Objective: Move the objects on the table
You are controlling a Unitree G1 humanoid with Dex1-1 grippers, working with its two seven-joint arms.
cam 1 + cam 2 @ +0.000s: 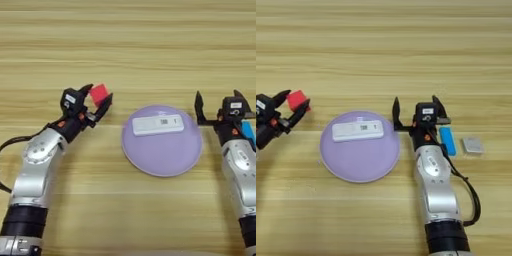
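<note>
The red cube (99, 93) hangs tilted between my left gripper's fingers, above the bare tabletop, so my left gripper should keep holding the cube for now and lower it about 6 cm first, then let go.
The round lilac plate (162, 152) lies on the table (130, 45) at the centre. Across its far half rests the slim white bar-shaped device (158, 124) with small dark marks. Left of the plate, my left gripper (96, 97) is shut on the small red cube (99, 93), which sits tilted between the two black fingers. My right gripper (415, 101) stands open just off the plate's right rim, fingers pointing away from me with nothing between them.
Right of the right gripper, a small blue bar (447, 140) lies on the wood, and a small grey square piece (473, 145) lies beyond it. Both forearms reach in from the near edge.
</note>
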